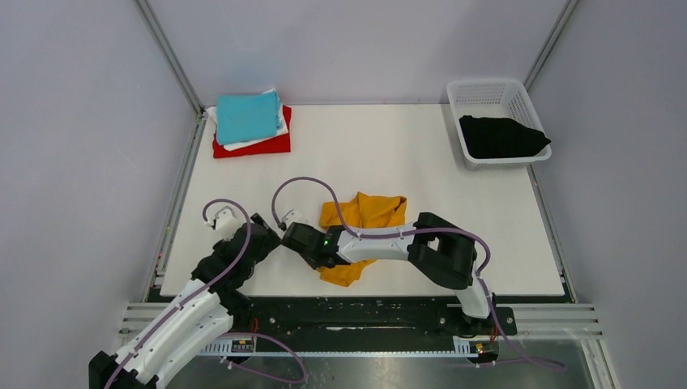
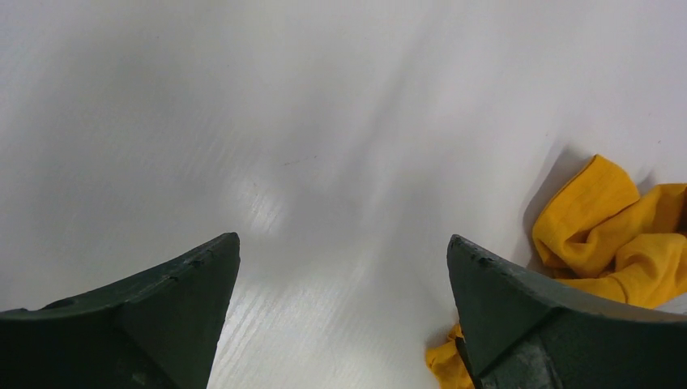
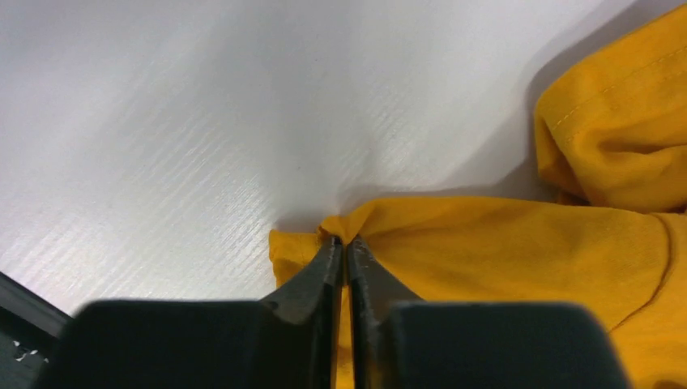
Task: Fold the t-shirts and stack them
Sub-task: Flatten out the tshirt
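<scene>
I should grab the orange-yellow t-shirt's edge (image 1: 322, 270) (image 2: 449, 360) with my left gripper next and keep another edge in my right gripper. Then I can spread the t-shirt for folding.
The orange-yellow t-shirt (image 1: 369, 212) lies crumpled on the white table near the front middle. My right gripper (image 1: 293, 236) is shut on a pinched fold of it (image 3: 344, 229) at its left edge. My left gripper (image 1: 263, 227) is open and empty just left of the shirt, low over bare table; the shirt shows at the right in its view (image 2: 616, 235). A folded stack sits at the back left: teal t-shirt (image 1: 247, 116) on a white t-shirt (image 1: 261, 143) on a red t-shirt (image 1: 271, 146). The black t-shirt (image 1: 502, 136) lies in the basket.
A white plastic mesh basket (image 1: 486, 93) stands at the back right corner of the table (image 1: 405, 154). Metal frame rails run along the table's sides and front. Purple cables loop above both arms.
</scene>
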Available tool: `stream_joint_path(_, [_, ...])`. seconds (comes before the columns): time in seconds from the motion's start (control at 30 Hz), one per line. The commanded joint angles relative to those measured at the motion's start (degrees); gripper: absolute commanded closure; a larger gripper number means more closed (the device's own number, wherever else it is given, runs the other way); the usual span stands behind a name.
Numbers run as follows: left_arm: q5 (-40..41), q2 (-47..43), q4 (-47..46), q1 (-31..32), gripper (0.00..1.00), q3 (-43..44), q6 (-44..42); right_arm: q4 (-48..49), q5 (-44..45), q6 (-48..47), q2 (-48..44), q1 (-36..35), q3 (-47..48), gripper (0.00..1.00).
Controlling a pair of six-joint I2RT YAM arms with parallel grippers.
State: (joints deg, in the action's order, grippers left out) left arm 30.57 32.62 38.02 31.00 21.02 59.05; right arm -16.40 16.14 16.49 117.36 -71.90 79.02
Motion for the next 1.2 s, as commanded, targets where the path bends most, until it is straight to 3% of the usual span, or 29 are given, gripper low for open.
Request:
stream_joint_path(0.0, [3.15,-1.44,0.15,0.1,0.01,2.1,2.22,-5.81,3.87,0.75,4.36,-0.47,-2.22,0.98])
stream_joint_path(0.2, [0.19,-2.25,-2.27,0.11,0.01,1.97,0.27,-3.75,12.54,-2.05,-7.02,1.26,1.54,1.0])
stream_joint_path(0.43, [-5.45,2.31,-11.26,0.1,0.01,2.55,-3.46,4.18,8.76,1.07,-35.93,10.51,-15.9,1.0])
stream_joint_path(0.6, [-12.81,12.76,-22.03,0.11,0.01,5.13,-6.6,2.93,11.79,5.11,-55.66,21.49,-30.36,1.0])
stream_joint_path(0.77, [-22.57,29.25,-30.86,0.11,0.01,11.31,-10.58,-1.27,14.67,6.81,-69.82,35.01,-39.9,1.0])
stream_joint_path(0.9, [-29.87,44.8,-34.9,0.2,0.01,18.52,-12.88,-3.42,14.49,7.54,-73.55,44.88,-43.05,1.0])
stream_joint_path(1.03, [-36.44,57.04,-37.7,0.33,0.01,24.34,-13.73,-3.14,9.79,8.18,-71.2,51.83,-43.84,1.0])
stream_joint_path(1.1, [-37.51,61.82,-37.76,0.37,0.06,26.86,-14.4,-2.23,7.95,7.93,-69.59,53.49,-43.56,1.0])
stream_joint_path(1.17, [-38.16,65.94,-38.49,0.46,0.2,29.6,-15.4,-1.42,7.01,7.62,-68.3,54.51,-42.88,1.0])
